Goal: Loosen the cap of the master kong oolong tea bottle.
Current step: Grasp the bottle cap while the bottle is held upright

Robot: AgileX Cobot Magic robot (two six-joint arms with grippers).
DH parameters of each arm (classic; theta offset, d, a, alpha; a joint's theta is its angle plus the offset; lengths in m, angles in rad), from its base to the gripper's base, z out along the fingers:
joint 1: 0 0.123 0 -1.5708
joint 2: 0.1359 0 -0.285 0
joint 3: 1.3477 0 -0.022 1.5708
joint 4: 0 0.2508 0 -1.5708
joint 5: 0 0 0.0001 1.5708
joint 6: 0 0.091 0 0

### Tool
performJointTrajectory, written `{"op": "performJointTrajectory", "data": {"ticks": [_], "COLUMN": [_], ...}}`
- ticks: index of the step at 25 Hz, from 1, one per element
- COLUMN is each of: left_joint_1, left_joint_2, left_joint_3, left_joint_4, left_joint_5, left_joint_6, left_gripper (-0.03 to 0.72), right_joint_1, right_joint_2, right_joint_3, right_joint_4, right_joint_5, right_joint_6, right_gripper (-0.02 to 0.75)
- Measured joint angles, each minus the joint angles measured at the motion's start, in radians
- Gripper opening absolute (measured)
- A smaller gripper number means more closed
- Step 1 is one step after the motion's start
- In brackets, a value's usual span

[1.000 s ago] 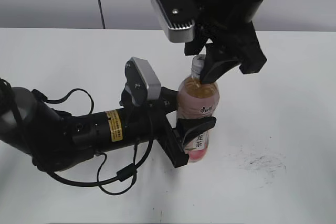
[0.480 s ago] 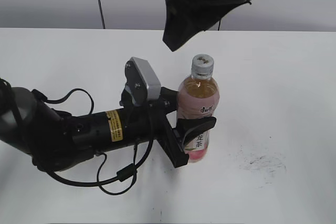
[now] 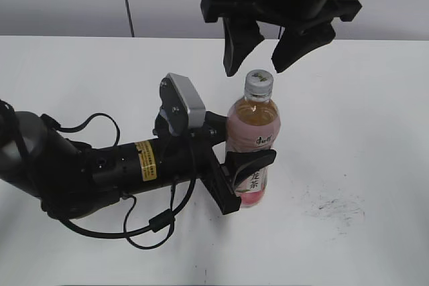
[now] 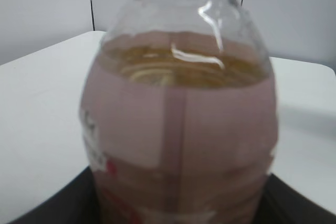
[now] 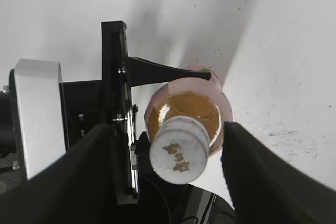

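My right gripper takes hold of the white cap by its ribbed side (image 3: 259,86) next, to loosen the master kong oolong tea bottle (image 3: 253,145).
The master kong oolong tea bottle (image 3: 253,145) stands upright on the white table, amber tea inside and a pink label below. My left gripper (image 3: 238,172) is shut on the bottle's lower body; the bottle fills the left wrist view (image 4: 181,129). The white ribbed cap (image 3: 258,82) sits on the bottle's neck. My right gripper (image 3: 263,48) hangs open just above the cap, one finger on each side, not touching it. In the right wrist view the cap (image 5: 178,151) lies between the two dark fingers of the right gripper (image 5: 168,169).
The white table (image 3: 362,132) has dark scuff marks (image 3: 335,209) to the right of the bottle. My left arm and its cables (image 3: 114,172) lie across the table's left front. A grey wall stands behind.
One second ago my right gripper was closed around the cap. It let go, rose and turned, and now hangs open over the cap. The left gripper and bottle have not moved.
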Motion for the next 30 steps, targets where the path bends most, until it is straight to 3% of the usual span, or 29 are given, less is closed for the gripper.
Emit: {"op": "performJointTrajectory", "data": {"ticks": [7,25,30], "left_joint_1": [0.000,0.000,0.000], "left_joint_2": [0.000,0.000,0.000], "left_joint_3": [0.000,0.000,0.000], "left_joint_4": [0.001,0.003,0.003], "left_joint_5": [0.000,0.000,0.000], "left_joint_6": [0.000,0.000,0.000], "left_gripper": [0.384,0.384,0.384], "right_joint_1": [0.000,0.000,0.000], "right_joint_2": [0.003,0.004,0.004], "right_joint_3": [0.000,0.043,0.043], "right_joint_4": [0.007,0.008,-0.004], "right_joint_5": [0.000,0.004,0.006], "right_joint_6": [0.002,0.015,-0.077], "right_gripper": [0.417,0.404,0.267]}}
